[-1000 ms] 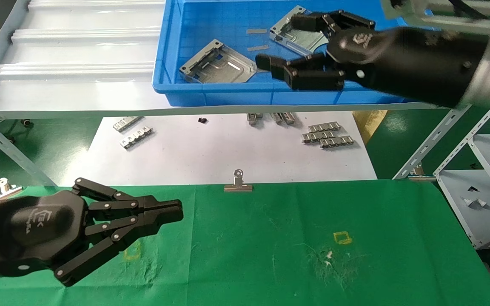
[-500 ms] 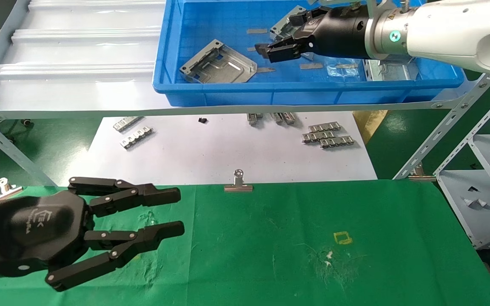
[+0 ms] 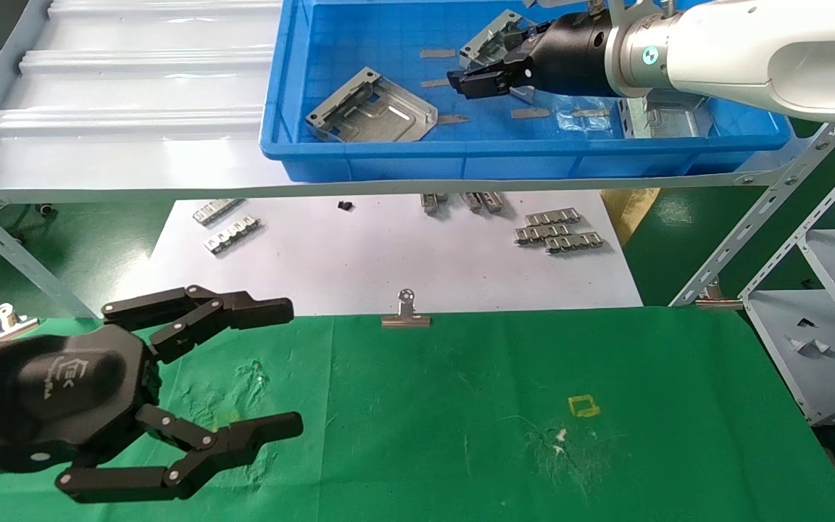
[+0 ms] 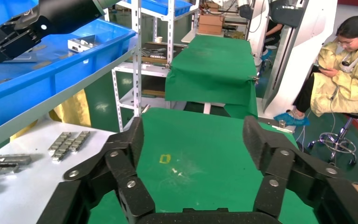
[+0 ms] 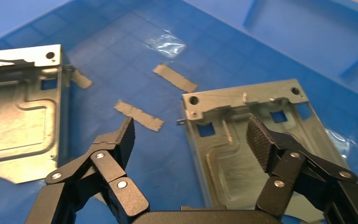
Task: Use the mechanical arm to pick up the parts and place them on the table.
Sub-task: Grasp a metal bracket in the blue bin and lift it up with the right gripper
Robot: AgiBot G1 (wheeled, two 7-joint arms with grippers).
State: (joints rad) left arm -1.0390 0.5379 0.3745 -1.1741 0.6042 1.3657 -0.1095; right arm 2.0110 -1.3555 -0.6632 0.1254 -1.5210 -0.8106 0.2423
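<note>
My right gripper will grab the silvery stamped plate by its upright side [image 5: 196, 162] next. Then it can move the plate out of the blue tray.
My right gripper [image 3: 472, 78], on the white-and-silver arm [image 3: 736, 40], is low inside the blue tray. It is open: in the right wrist view [image 5: 191, 137] one finger hangs over a silvery stamped plate [image 5: 242, 140] and the other over bare blue floor, so the jaws straddle the plate's edge. That plate shows partly behind the hand [image 3: 493, 36]. A second plate [image 3: 372, 110] lies to its left, also seen in the wrist view [image 5: 18, 112]. A third plate [image 3: 667, 119] lies at the tray's right. My left gripper [image 3: 280, 368] is wide open and empty above the green table [image 3: 461, 377].
The blue tray [image 3: 461, 156] stands on a raised grey shelf. Below it, a white sheet [image 3: 388, 254] holds small toothed strips [image 3: 555, 230]. A binder clip [image 3: 406, 312] holds the cloth's far edge. A yellow square [image 3: 583, 405] marks the cloth. A grey rack [image 3: 809, 326] stands at right.
My left gripper has opened from shut to wide open. My right arm has swung into the tray and come down over the far plate.
</note>
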